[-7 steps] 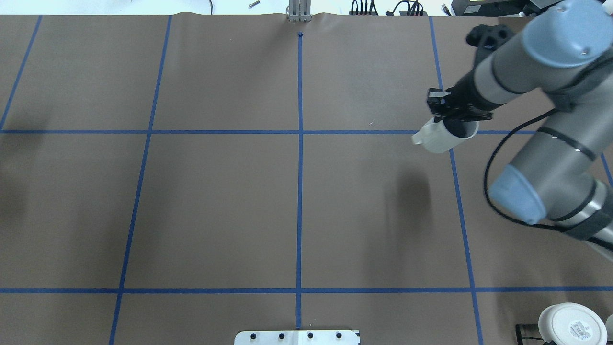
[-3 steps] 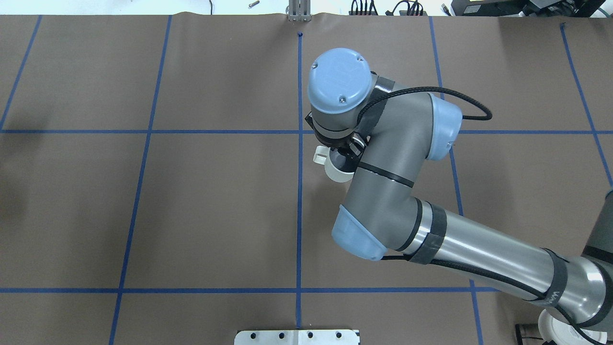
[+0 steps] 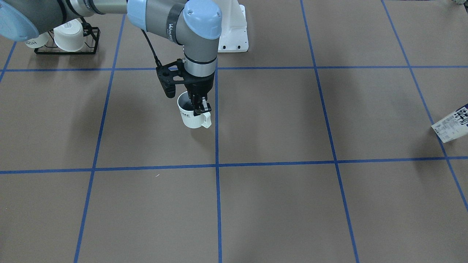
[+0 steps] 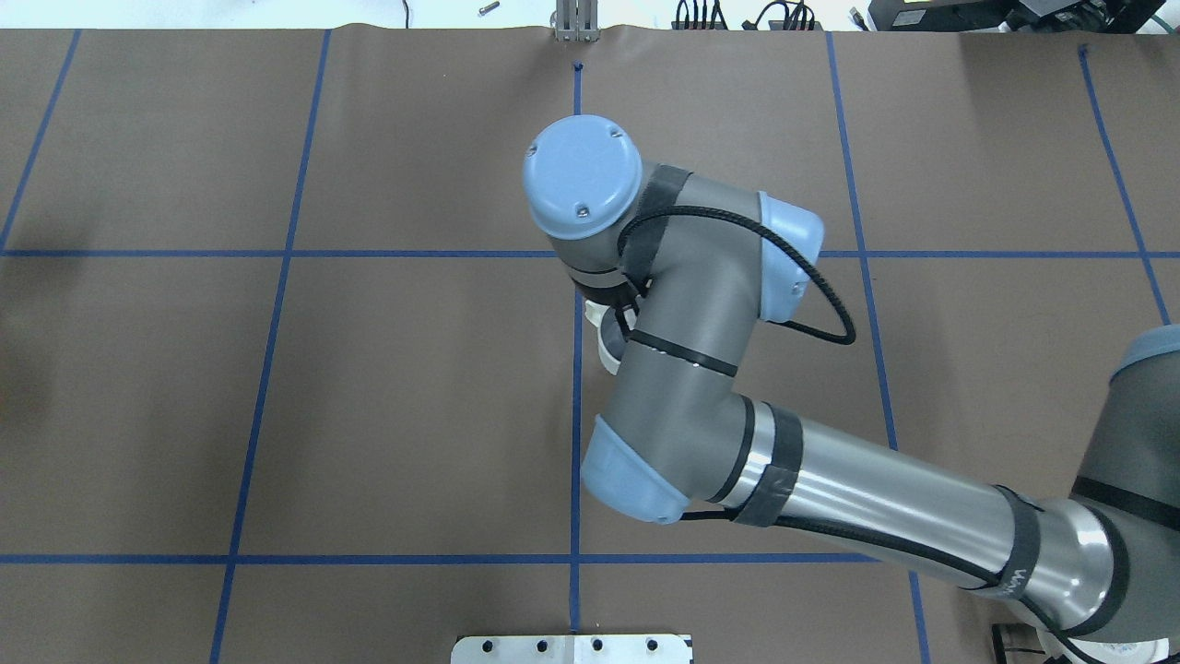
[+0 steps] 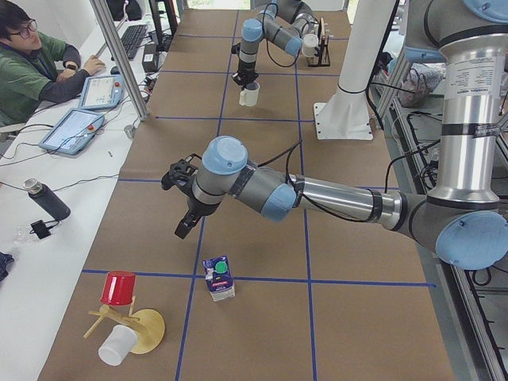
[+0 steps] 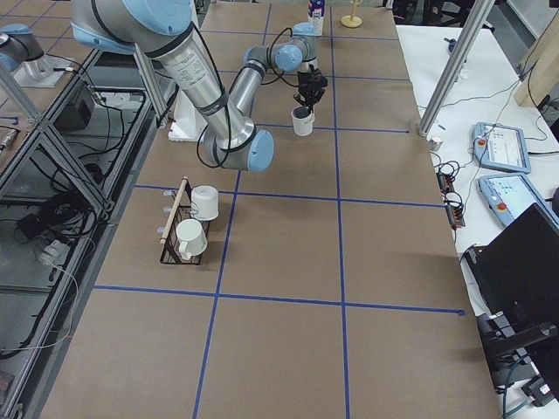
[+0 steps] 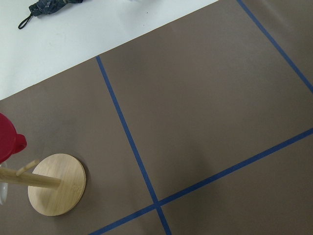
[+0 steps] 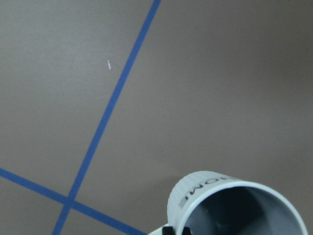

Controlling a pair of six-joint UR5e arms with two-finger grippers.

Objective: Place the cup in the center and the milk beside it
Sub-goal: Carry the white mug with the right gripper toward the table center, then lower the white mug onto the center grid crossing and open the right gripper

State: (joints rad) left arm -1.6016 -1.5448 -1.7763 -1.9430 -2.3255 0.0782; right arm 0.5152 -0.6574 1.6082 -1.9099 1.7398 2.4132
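The cup's base (image 3: 193, 125) hangs short of the centre blue line (image 3: 217, 127), so my right gripper needs to keep holding the cup and move it about 5 cm across, toward that line, and about 4 cm down before letting go.
The cup (image 3: 191, 116), a white mug with dark "HOME" lettering and a squarish handle, hangs from my right gripper (image 3: 199, 107), which is shut on its rim by the handle. It sits just beside the centre blue line, low at the table; I cannot tell if it touches. My arm hides most of the cup (image 4: 606, 343) in the overhead view, and it fills the lower right of the right wrist view (image 8: 234, 205). The milk (image 5: 218, 278) stands far off at the table's left end and also shows in the front view (image 3: 451, 126). My left gripper (image 5: 185, 226) hovers above the table near it; I cannot tell if it is open.
A black wire rack (image 3: 89, 44) with white cups stands near my right base. A wooden mug tree (image 5: 131, 327) with a red cup stands at the left end. An operator (image 5: 32, 63) sits at the far side.
My right arm has swung the cup from the right part of the table to the centre line, and over the last half second it has moved a little further left.
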